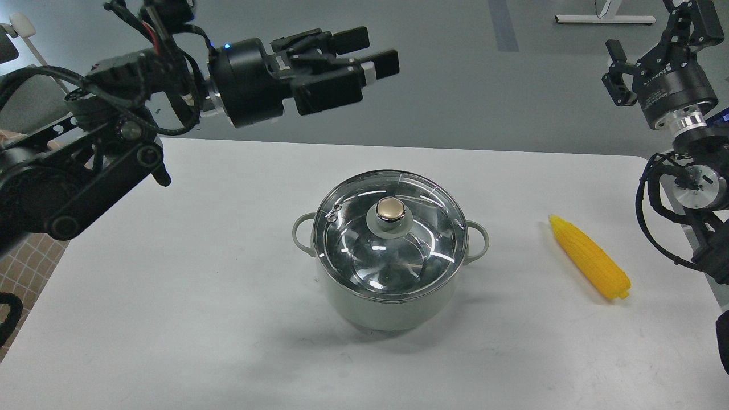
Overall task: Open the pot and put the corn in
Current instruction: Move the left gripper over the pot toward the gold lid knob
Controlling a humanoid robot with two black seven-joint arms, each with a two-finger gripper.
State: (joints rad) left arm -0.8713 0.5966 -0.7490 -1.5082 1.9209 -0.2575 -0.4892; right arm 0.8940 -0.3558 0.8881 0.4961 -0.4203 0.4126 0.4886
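The left gripper needs to open the pot for the corn point(590, 257), so it should next grab the glass lid by its gold knob point(390, 209).
The pale grey-green pot point(387, 310) stands in the middle of the white table, covered by a round glass lid point(390, 236) with a gold knob point(390, 209). The yellow corn point(590, 257) lies on the table to the pot's right. My left gripper point(373, 52) is open and empty, held high and pointing right, up and behind the pot's left side. My right gripper point(655, 31) is open and empty, raised at the far right, well above and behind the corn.
The white table point(171, 296) ends at its far edge just behind the pot and near its right edge by the corn. A chair point(23, 91) and checked cloth point(28, 256) are at the left, off the table.
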